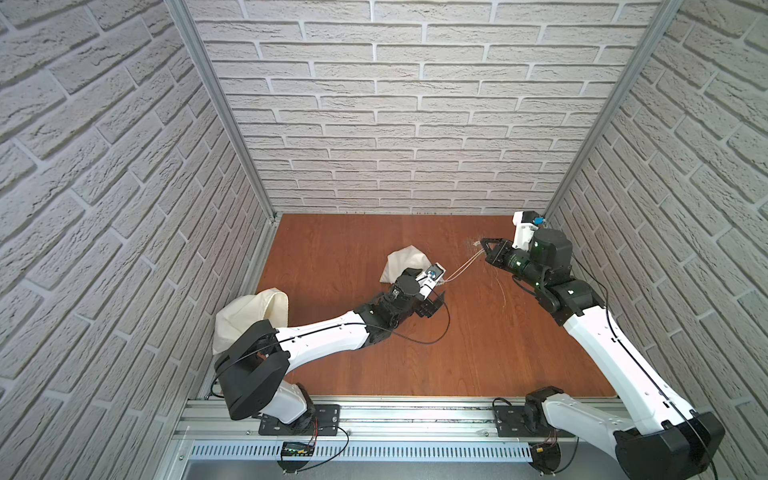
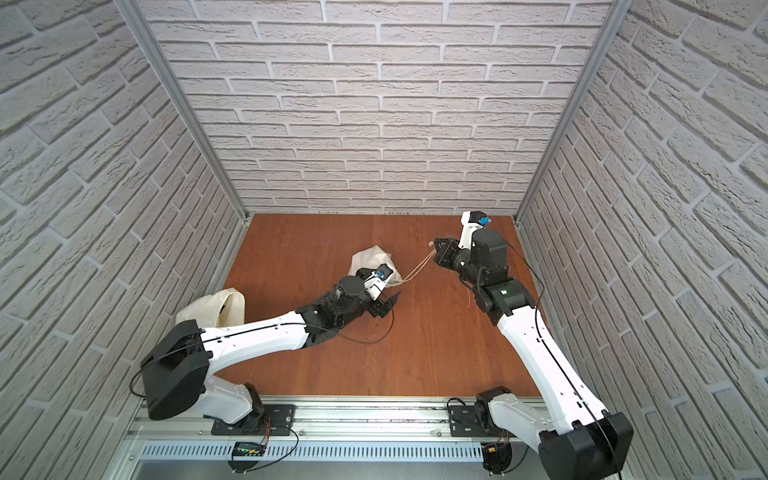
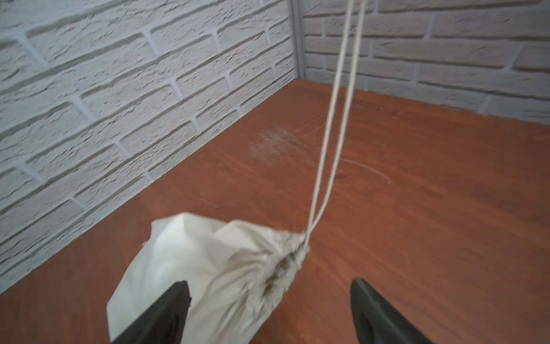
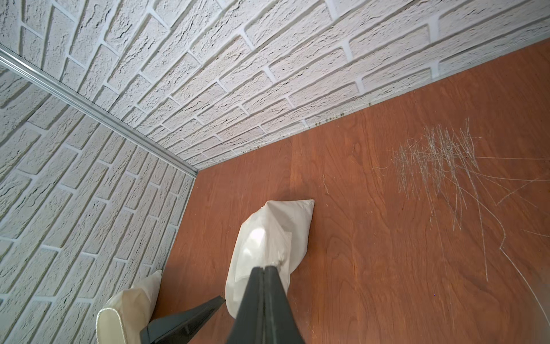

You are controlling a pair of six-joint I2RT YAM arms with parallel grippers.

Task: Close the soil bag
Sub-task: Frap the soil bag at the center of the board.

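The cords of the soil bag need to stay free for the robot's right gripper to pull it closed, so the left gripper needs to grab the bag by its gathered neck next.
The soil bag lies on its side on the wooden floor, a wrinkled cream sack. Its mouth is gathered tight and stained dark. Two thin drawstring cords run taut from that mouth up to my right gripper, which is shut on them; a frayed knot shows at its tips. My left gripper stands open by the bag's neck, one finger over the cloth, the other over bare floor. The bag shows beyond the right gripper's shut fingers.
A puffier cream sack with a wide hemmed mouth sits by the left wall, behind the left arm. Brick-patterned walls close in three sides. Pale scratches mark the floor near the back right.
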